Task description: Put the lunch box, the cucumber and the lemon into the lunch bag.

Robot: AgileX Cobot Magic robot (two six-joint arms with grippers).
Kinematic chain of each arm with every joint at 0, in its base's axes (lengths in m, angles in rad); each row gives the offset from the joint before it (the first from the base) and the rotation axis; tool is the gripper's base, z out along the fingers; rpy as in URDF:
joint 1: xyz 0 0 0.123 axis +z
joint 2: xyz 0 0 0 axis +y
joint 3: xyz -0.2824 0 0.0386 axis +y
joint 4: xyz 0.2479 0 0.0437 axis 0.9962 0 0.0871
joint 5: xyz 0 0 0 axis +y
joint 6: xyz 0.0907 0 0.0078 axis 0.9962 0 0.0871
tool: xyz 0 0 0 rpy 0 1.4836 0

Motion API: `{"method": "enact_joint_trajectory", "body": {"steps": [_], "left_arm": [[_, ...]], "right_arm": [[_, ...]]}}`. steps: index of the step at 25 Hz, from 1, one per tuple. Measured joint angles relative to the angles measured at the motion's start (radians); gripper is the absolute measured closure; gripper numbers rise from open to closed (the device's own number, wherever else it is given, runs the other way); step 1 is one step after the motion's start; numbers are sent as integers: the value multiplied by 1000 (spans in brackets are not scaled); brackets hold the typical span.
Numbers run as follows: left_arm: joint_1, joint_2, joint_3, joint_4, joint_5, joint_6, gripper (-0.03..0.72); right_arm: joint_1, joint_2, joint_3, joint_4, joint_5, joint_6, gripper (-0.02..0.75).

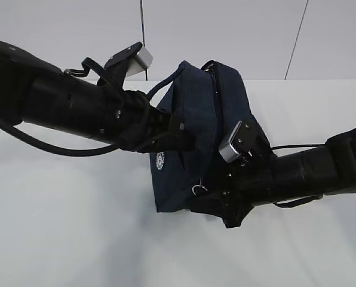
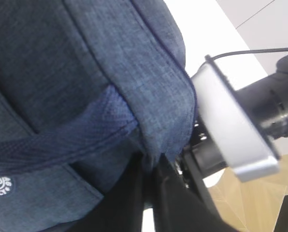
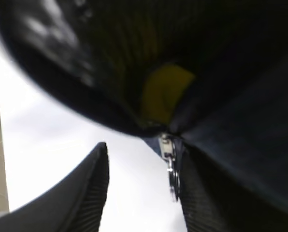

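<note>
The right gripper takes hold of the zipper by its metal pull tab (image 1: pixel 198 189) (image 3: pixel 171 164) next, to close the lunch bag over the packed items.
The navy lunch bag (image 1: pixel 196 107) stands in the middle of the white table, with its white round logo (image 1: pixel 160 160) facing me. My left gripper (image 1: pixel 181 134) is shut on the fabric edge of the lunch bag (image 2: pixel 86 58), its tips (image 2: pixel 151 166) pinching the cloth beside a loop handle (image 2: pixel 62 135). My right gripper (image 3: pixel 144 154) is open at the bag's near end, with the metal zipper pull (image 3: pixel 170 166) hanging just beside its right finger. The yellow lemon (image 3: pixel 163 92) shows inside the bag's dark opening. The lunch box and the cucumber are hidden.
The white table (image 1: pixel 58 227) stretches out on all sides of the bag. A pale wall stands behind it. The right arm's silver wrist camera (image 2: pixel 236 130) is close beside the bag. Wooden floor (image 2: pixel 260 203) shows past the table edge.
</note>
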Motion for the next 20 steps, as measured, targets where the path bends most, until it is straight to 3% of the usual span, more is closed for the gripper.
{"method": "enact_joint_trajectory", "body": {"steps": [14,20], "left_arm": [[0,0,0,2,12,0,694],[0,0,0,2,15,0,694]], "right_arm": [[0,72,-21,4,18,0,379],[0,72,-25,4,12,0,471]]}}
